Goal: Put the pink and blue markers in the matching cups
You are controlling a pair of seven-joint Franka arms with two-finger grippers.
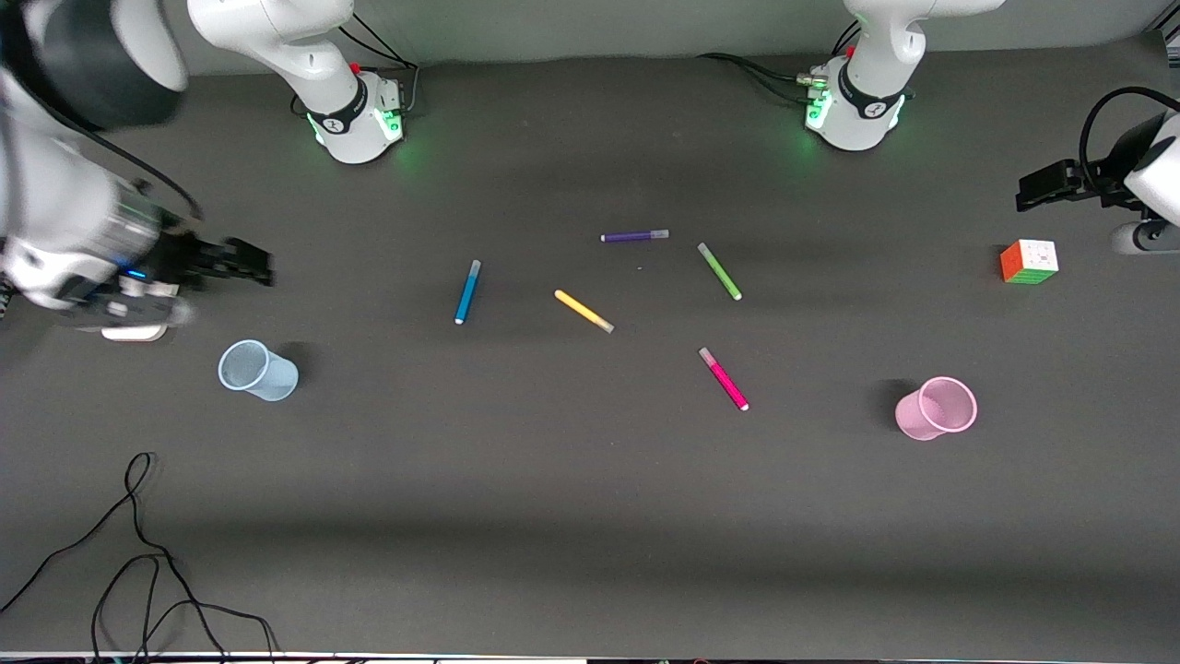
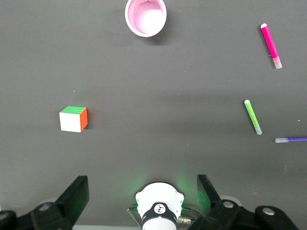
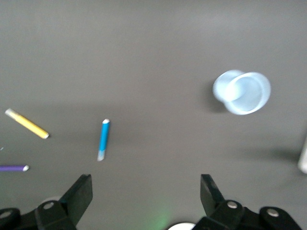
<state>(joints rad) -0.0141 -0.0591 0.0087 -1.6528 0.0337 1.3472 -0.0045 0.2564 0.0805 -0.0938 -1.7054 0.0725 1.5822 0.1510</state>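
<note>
My right gripper will next grab the blue marker by its blue body (image 1: 466, 293) to stand it in the matching blue cup (image 1: 258, 370).
The blue marker (image 1: 467, 291) and the pink marker (image 1: 724, 379) lie flat on the dark table. The pale blue cup (image 1: 258, 371) stands toward the right arm's end. The pale pink cup (image 1: 936, 409) stands toward the left arm's end. My right gripper (image 1: 249, 263) is open and empty, up over the table beside the blue cup. Its wrist view shows its gripper (image 3: 146, 184), the blue marker (image 3: 103, 139) and the blue cup (image 3: 242, 92). My left gripper (image 1: 1042, 189) is open and empty over the table's left-arm end. Its wrist view shows its gripper (image 2: 142, 187), the pink cup (image 2: 146, 17) and the pink marker (image 2: 270, 45).
A purple marker (image 1: 634, 236), a green marker (image 1: 719, 271) and a yellow marker (image 1: 583, 311) lie between the blue and pink markers. A colour cube (image 1: 1029, 261) sits under the left gripper's side. Black cables (image 1: 138, 553) lie near the front edge at the right arm's end.
</note>
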